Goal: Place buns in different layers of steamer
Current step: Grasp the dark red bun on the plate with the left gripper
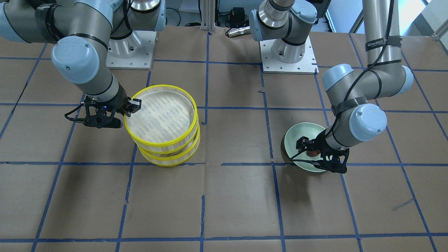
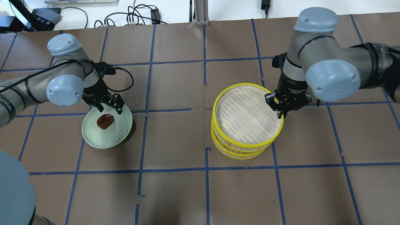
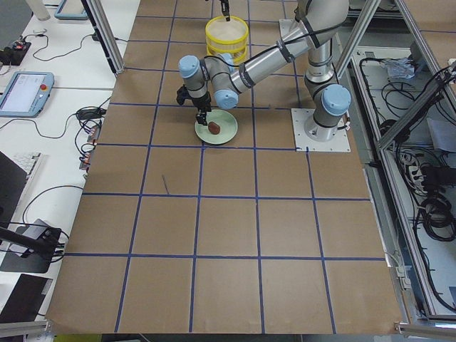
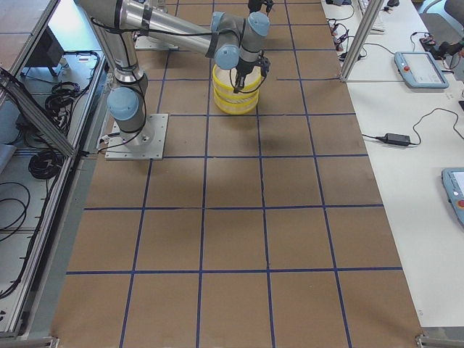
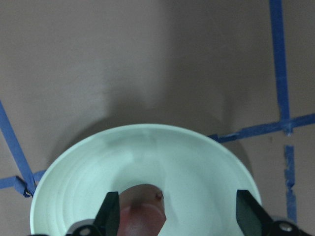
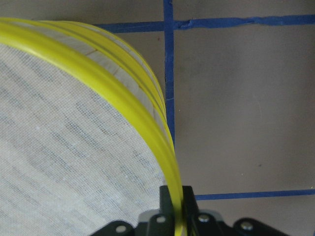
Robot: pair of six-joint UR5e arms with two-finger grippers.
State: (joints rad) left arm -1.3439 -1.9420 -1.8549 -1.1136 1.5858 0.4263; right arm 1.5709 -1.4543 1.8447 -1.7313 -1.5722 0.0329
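My left gripper picks up the dark reddish-brown bun by its rounded body [image 1: 313, 153] next, to fill a layer of the steamer [image 1: 160, 115].
The steamer is two yellow-rimmed trays stacked; the top tray [image 2: 229, 93] [image 1: 154, 91] sits slightly askew on the lower tray [image 2: 237, 153] [image 1: 168, 158], and its mesh floor is bare. My right gripper [image 2: 282, 115] [image 1: 130, 107] [image 6: 176, 206] is shut on the top tray's yellow rim [image 6: 147, 123]. The reddish-brown bun [image 2: 104, 121] [image 5: 142, 206] [image 1: 310, 153] lies on the pale green plate [image 2: 120, 134] [image 5: 197, 162] [image 1: 297, 136]. My left gripper [image 2: 108, 107] [image 5: 179, 211] is open just above the bun, its fingers either side. The white bun is hidden.
Brown paper with a blue tape grid covers the table [image 2: 175, 193]. The two arm bases [image 1: 129, 49] [image 1: 288, 52] stand at the robot's edge. Cables and devices lie beyond the far edge [image 2: 125, 15].
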